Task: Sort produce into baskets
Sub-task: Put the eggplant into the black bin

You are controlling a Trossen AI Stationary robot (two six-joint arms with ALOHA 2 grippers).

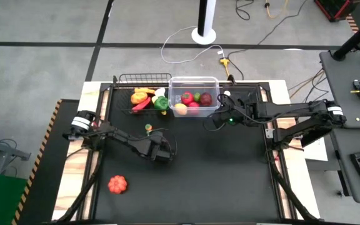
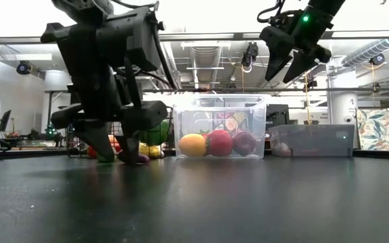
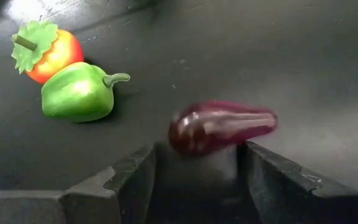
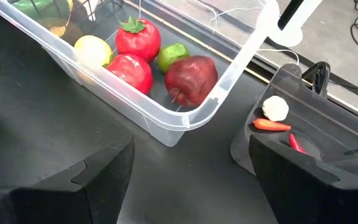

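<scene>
My left gripper isn't ready to close yet: the aubergine's narrow end (image 3: 263,121) sticks out sideways past its fingers. It should turn and move about 2 cm toward the aubergine's rounded end (image 3: 190,133) first, then close on that end.
My left gripper (image 1: 161,153) is low over the table's middle and open. A dark purple aubergine (image 3: 222,126) lies on the mat crosswise just beyond its fingertips. A green pepper (image 3: 79,92) and an orange-red tomato (image 3: 51,53) with a green leaf lie on the mat beside it. My right gripper (image 1: 220,114) is open and empty, raised beside the clear bin (image 4: 185,118), which holds red and green fruit. The black wire basket (image 1: 144,80) holds yellow, red and green produce. The dark tray (image 4: 328,124) holds garlic (image 4: 276,108), a carrot and a red chilli. My left gripper's two fingers (image 3: 132,177) point slanting down at the mat, and the aubergine's near side (image 3: 204,146) lies right at their tips, across the gap. Whether the fingertips touch it I cannot tell.
An orange-red pumpkin (image 1: 117,184) lies alone near the table's front left. The three containers stand in a row along the far edge. The black mat (image 1: 217,175) is bare in front of my right arm. Cables run over the floor beyond the table.
</scene>
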